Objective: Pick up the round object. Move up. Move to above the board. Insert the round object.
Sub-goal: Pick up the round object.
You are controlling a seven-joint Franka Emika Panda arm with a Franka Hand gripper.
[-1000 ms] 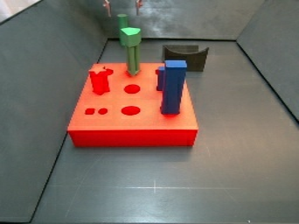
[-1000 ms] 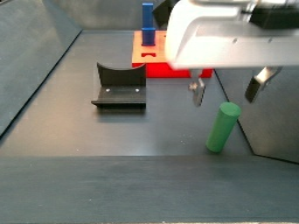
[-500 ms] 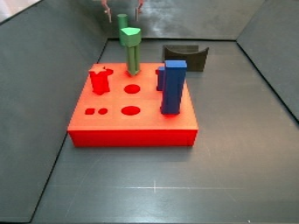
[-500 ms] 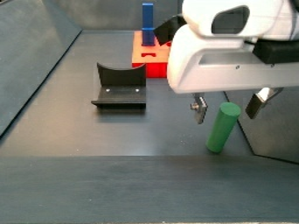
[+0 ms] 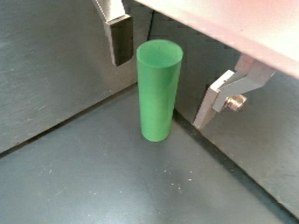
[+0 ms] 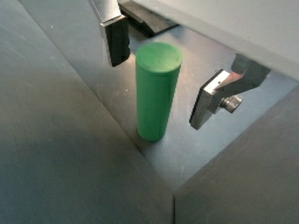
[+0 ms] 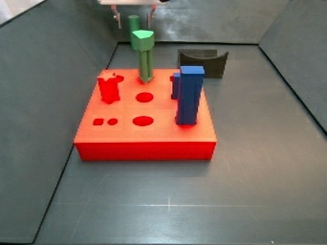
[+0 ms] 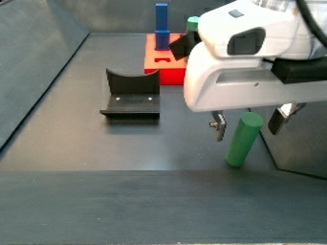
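Note:
The green cylinder needs to be lifted and put into the board, so my gripper should next grab the green cylinder's upper part (image 5: 159, 68).
The round object is a plain green upright cylinder (image 8: 243, 144) standing on the dark floor near a wall, well away from the board. It shows in both wrist views (image 5: 158, 92) (image 6: 156, 92). My gripper (image 8: 248, 126) is open and lowered around its upper part. One silver finger (image 5: 118, 39) and the other finger (image 5: 218, 100) stand on either side, with gaps to the cylinder. The red board (image 7: 143, 134) lies mid-floor, with its far end in a side view (image 8: 163, 59). In a side view the cylinder is partly hidden and the gripper (image 7: 133, 11) shows only at the far edge.
A blue square block (image 7: 189, 96) and a thin green peg with an angular head (image 7: 143, 53) stand in the board. A small red piece (image 7: 110, 89) stands on its left part. The dark fixture (image 8: 130, 96) sits on the floor near the board, off to one side of the cylinder.
My gripper has come down over the cylinder, so the open fingers now flank its top. The cylinder and the board have not moved.

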